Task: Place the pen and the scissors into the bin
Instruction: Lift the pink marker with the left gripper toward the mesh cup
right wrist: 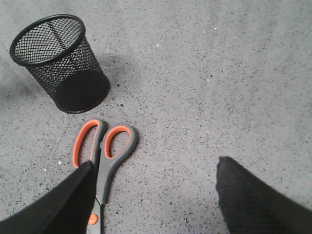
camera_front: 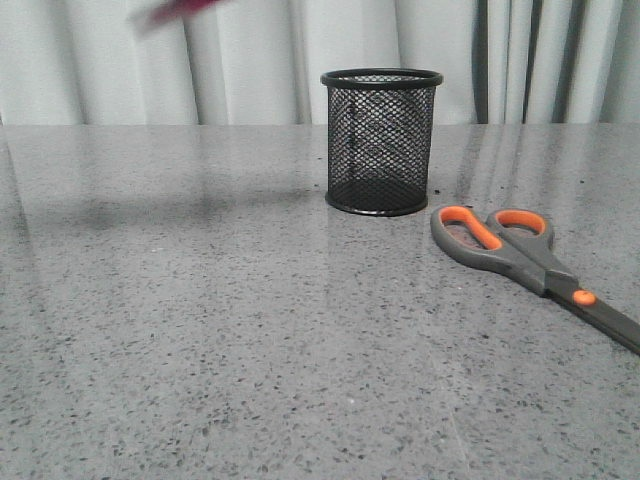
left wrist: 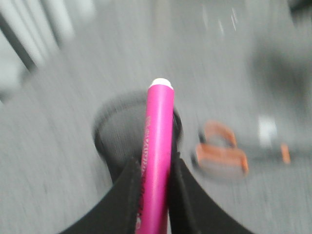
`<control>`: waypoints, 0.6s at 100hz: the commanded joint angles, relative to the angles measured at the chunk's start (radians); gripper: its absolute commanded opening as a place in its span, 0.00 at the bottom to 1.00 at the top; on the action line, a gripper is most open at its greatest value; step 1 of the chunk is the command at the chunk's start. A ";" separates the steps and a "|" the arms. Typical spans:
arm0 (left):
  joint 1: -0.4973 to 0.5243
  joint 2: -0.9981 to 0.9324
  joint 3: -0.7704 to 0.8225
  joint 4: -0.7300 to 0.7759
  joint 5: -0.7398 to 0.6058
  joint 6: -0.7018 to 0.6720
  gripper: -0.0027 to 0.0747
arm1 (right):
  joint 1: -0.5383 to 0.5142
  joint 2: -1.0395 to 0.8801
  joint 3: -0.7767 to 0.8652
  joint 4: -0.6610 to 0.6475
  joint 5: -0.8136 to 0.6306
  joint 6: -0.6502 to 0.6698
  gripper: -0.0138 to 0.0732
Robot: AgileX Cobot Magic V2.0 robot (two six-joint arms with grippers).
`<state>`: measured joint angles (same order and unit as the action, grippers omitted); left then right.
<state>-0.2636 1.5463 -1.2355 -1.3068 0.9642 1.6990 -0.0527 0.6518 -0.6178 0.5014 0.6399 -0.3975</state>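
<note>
The pink pen is still high above and short of the bin's rim in the front view, so my left gripper moves it toward the bin next before opening.
The black mesh bin (camera_front: 381,140) stands upright on the table, right of centre at the back. The scissors (camera_front: 530,258) lie flat to its right. My left gripper (left wrist: 156,168) is shut on the pink pen (left wrist: 157,151), held high; the pen's white end points up, with the blurred bin (left wrist: 109,134) below. A pink blur (camera_front: 180,10) at the top edge of the front view is the pen. My right gripper (right wrist: 155,168) is open and empty above the table, one finger (right wrist: 68,200) over the scissors (right wrist: 105,153), near the bin (right wrist: 58,63).
The grey speckled table (camera_front: 200,330) fills the view. Pale curtains (camera_front: 120,70) hang behind its far edge.
</note>
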 commanded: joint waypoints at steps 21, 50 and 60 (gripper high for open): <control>-0.200 0.036 -0.074 -0.293 -0.334 0.033 0.01 | -0.001 0.006 -0.039 0.012 -0.051 -0.012 0.70; -0.288 0.215 -0.219 -0.298 -0.350 0.035 0.01 | -0.001 0.006 -0.039 0.012 -0.047 -0.012 0.70; -0.290 0.254 -0.251 -0.298 -0.352 0.035 0.01 | -0.001 0.006 -0.039 0.012 -0.047 -0.012 0.70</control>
<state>-0.5438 1.8206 -1.4269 -1.5497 0.6007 1.7351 -0.0527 0.6518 -0.6178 0.5014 0.6437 -0.3975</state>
